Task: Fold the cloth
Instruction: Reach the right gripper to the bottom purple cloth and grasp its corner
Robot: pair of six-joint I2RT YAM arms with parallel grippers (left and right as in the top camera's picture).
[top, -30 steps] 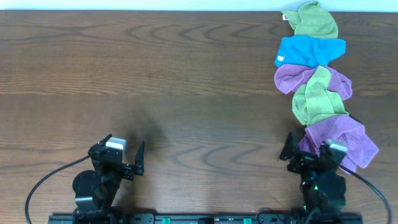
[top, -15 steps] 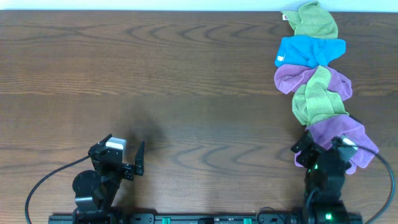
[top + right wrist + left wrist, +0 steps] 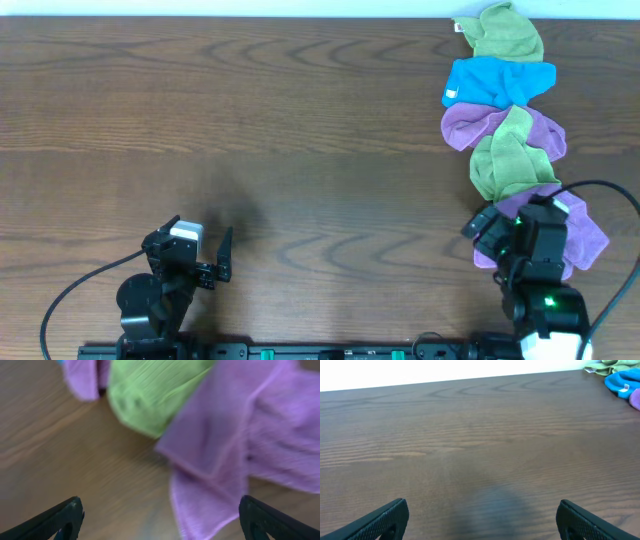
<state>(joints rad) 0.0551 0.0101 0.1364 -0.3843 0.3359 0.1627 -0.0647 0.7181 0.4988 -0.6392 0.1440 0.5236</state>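
Observation:
My right gripper grabs the lilac-purple cloth by its corner (image 3: 500, 207) (image 3: 166, 449) beside the lime-green cloth next, leaving the rest loose to spread for folding.
The cloth (image 3: 590, 238) is a lilac-purple towel lying rumpled on the wooden table at the near right, at the bottom end of a row of cloths. In the right wrist view it (image 3: 240, 445) fills the right half, blurred. My right gripper (image 3: 515, 216) hovers over its left edge, open and empty; in the wrist view its jaws (image 3: 162, 525) are spread wide, with a corner of the cloth between them. My left gripper (image 3: 190, 240) is open and empty at the near left, its jaws (image 3: 482, 520) over bare wood.
Beyond the cloth a row runs to the far edge: a lime-green cloth (image 3: 510, 158) lying over a second purple one (image 3: 465, 125), a bright blue one (image 3: 497, 80) and another green one (image 3: 508, 33). A black cable loops right of the right arm.
My right gripper has moved away from me and slightly right, onto the left edge of the lilac cloth. The left arm has not moved.

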